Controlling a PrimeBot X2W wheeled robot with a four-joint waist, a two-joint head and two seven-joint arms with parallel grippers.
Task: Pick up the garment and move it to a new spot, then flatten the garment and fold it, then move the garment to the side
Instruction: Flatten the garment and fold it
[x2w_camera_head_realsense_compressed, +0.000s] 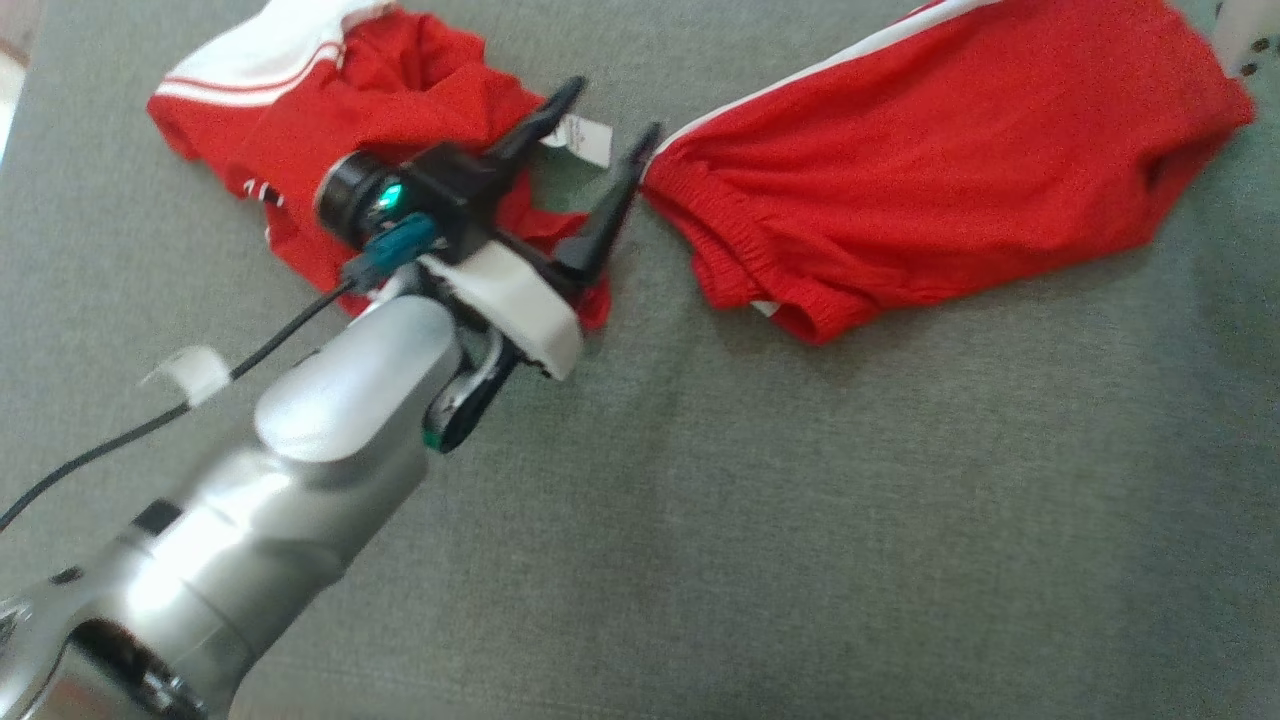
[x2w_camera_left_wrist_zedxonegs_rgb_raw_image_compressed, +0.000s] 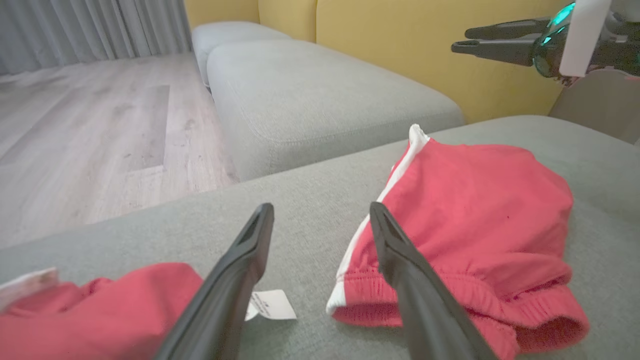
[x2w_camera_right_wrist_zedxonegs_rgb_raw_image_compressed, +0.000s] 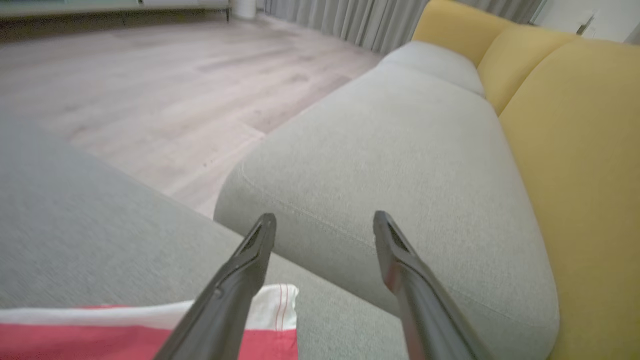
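My right gripper needs to move the red garment (x2w_camera_head_realsense_compressed: 960, 144) to a new spot for folding, so next it should grab the garment by its hem (x2w_camera_head_realsense_compressed: 732, 246).
Two separate garments, red with white stripes, lie on a grey cushion (x2w_camera_head_realsense_compressed: 800, 500) in two heaps. One heap is crumpled at the left (x2w_camera_head_realsense_compressed: 400, 70). The other is spread out at the right (x2w_camera_head_realsense_compressed: 950, 150), with its elastic hem (x2w_camera_left_wrist_zedxonegs_rgb_raw_image_compressed: 450, 295) towards me. My left gripper (x2w_camera_head_realsense_compressed: 617, 108) hovers open over the gap between them, with nothing between its fingers (x2w_camera_left_wrist_zedxonegs_rgb_raw_image_compressed: 321, 207) and a white label (x2w_camera_left_wrist_zedxonegs_rgb_raw_image_compressed: 270, 304) below. My right gripper (x2w_camera_right_wrist_zedxonegs_rgb_raw_image_compressed: 324, 222) is open and empty above the cushion's far edge, over a white-striped corner of the right garment (x2w_camera_right_wrist_zedxonegs_rgb_raw_image_compressed: 125, 340). It also appears raised in the left wrist view (x2w_camera_left_wrist_zedxonegs_rgb_raw_image_compressed: 460, 40).
A second grey cushion (x2w_camera_right_wrist_zedxonegs_rgb_raw_image_compressed: 400, 150) lies beyond a narrow gap, backed by a yellow sofa back (x2w_camera_right_wrist_zedxonegs_rgb_raw_image_compressed: 575, 150). Wooden floor (x2w_camera_left_wrist_zedxonegs_rgb_raw_image_compressed: 75, 140) and grey curtains (x2w_camera_left_wrist_zedxonegs_rgb_raw_image_compressed: 100, 25) lie past the cushion's edge. A black cable (x2w_camera_head_realsense_compressed: 150, 430) trails from my left arm.
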